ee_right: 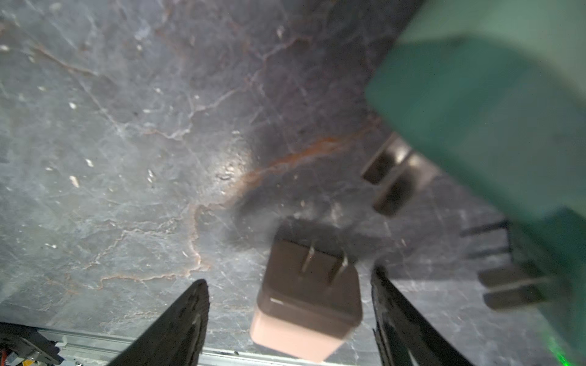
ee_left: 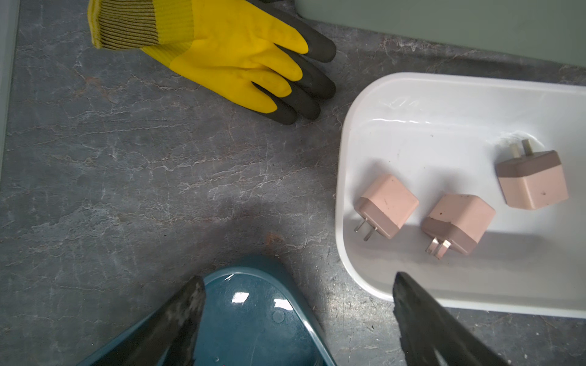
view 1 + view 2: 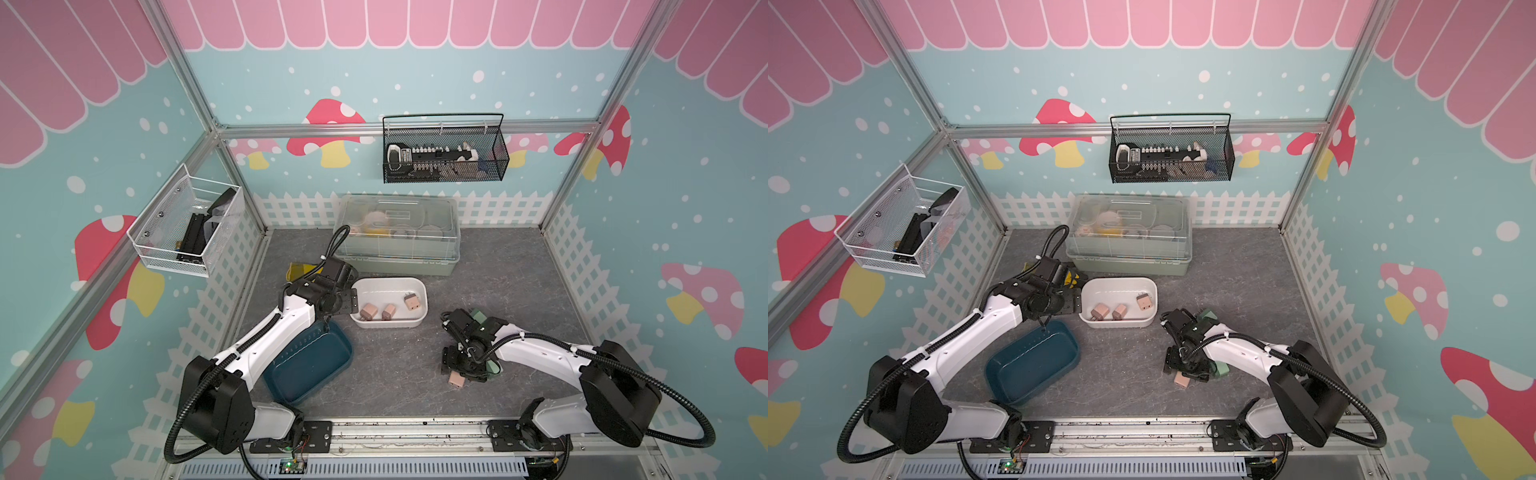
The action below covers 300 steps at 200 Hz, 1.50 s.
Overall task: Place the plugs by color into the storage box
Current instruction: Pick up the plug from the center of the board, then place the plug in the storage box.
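My right gripper closes on the pinkish-tan plug now, since my fingers are on either side of the plug below the plug's pins.
Three pinkish-tan plugs (image 3: 368, 311) (image 2: 385, 204) lie in the white storage box (image 3: 388, 280) (image 2: 364, 126). The dark teal storage box (image 3: 311, 365) (image 2: 253, 317) holds nothing that I can see. My left gripper (image 3: 351, 301) (image 2: 298, 279) hangs open over the gap between the two boxes. A fourth pinkish-tan plug (image 3: 456, 379) (image 1: 307, 301) rests on the table with its prongs pointing to the back, and my right gripper (image 3: 457, 372) (image 1: 288, 279) stands open astride it with a gap on each side. Two mint green plugs (image 3: 478, 316) (image 3: 494, 366) (image 1: 491, 111) lie close by, partly hidden by the right arm.
A yellow and black work glove (image 2: 228, 54) (image 3: 297, 270) lies behind the left gripper. A large clear-lidded container (image 3: 397, 232) stands at the back. A black mesh basket (image 3: 444, 153) hangs on the back wall and a white wire basket (image 3: 183, 224) on the left wall.
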Each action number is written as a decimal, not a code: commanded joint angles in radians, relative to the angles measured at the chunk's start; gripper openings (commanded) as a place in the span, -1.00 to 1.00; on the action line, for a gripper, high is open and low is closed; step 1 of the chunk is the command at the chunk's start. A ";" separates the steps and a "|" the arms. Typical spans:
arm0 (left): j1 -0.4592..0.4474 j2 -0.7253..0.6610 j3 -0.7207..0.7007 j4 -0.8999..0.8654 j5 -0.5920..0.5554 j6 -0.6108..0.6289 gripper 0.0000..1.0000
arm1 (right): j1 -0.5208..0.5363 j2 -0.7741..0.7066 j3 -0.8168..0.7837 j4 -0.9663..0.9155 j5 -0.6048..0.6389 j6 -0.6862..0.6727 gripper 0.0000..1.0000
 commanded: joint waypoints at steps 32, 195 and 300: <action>-0.003 -0.009 -0.015 0.008 -0.001 -0.044 0.78 | 0.006 0.068 0.025 0.043 -0.011 0.032 -0.15; -0.003 -0.049 -0.024 0.020 -0.043 -0.085 0.78 | -0.027 0.458 0.901 -0.336 0.115 -0.379 -0.52; -0.003 -0.105 -0.049 -0.006 -0.047 -0.077 0.78 | -0.048 0.930 1.420 -0.476 0.123 -0.565 -0.51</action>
